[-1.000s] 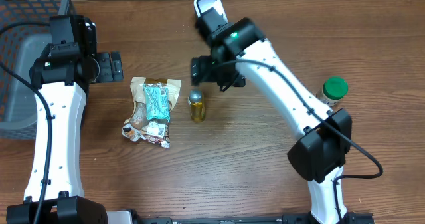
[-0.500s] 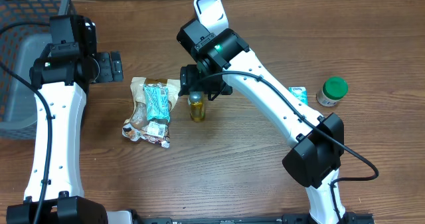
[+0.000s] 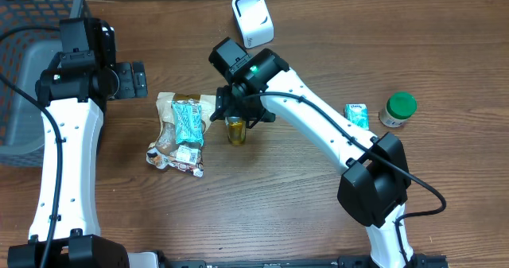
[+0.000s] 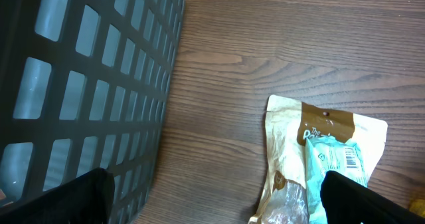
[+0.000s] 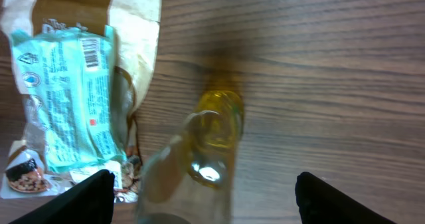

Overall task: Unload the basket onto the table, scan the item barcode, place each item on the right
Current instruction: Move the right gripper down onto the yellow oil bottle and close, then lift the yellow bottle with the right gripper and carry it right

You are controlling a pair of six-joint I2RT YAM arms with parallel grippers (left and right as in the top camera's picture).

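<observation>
My right gripper grips the small bottle by its upper end [image 3: 235,122] [image 5: 180,185] from above next, leaving its lower body uncovered to scan the barcode.
A small bottle of yellow liquid [image 3: 235,130] stands upright mid-table. My right gripper [image 3: 236,109] hovers just above and behind it, open. In the right wrist view the bottle [image 5: 199,157] is blurred and close, between the two dark fingertips [image 5: 83,199] with a gap on each side; the gripper [image 5: 206,203] holds nothing. The white barcode scanner [image 3: 252,17] sits at the back of the table. My left gripper [image 3: 131,79] is open at the left, and in its wrist view the left gripper [image 4: 212,204] has bare wood and part of the snack bags between its tips.
A pile of snack bags [image 3: 183,133], a tan pouch under a teal packet [image 5: 66,98], lies left of the bottle. A dark mesh basket [image 3: 20,93] fills the far left. A small teal box [image 3: 357,114] and a green-lidded jar [image 3: 399,109] stand at the right.
My right arm has swung left and forward from beside the scanner to above the bottle, uncovering the scanner and the teal box. Its jaws narrowed slightly. The left arm has not moved.
</observation>
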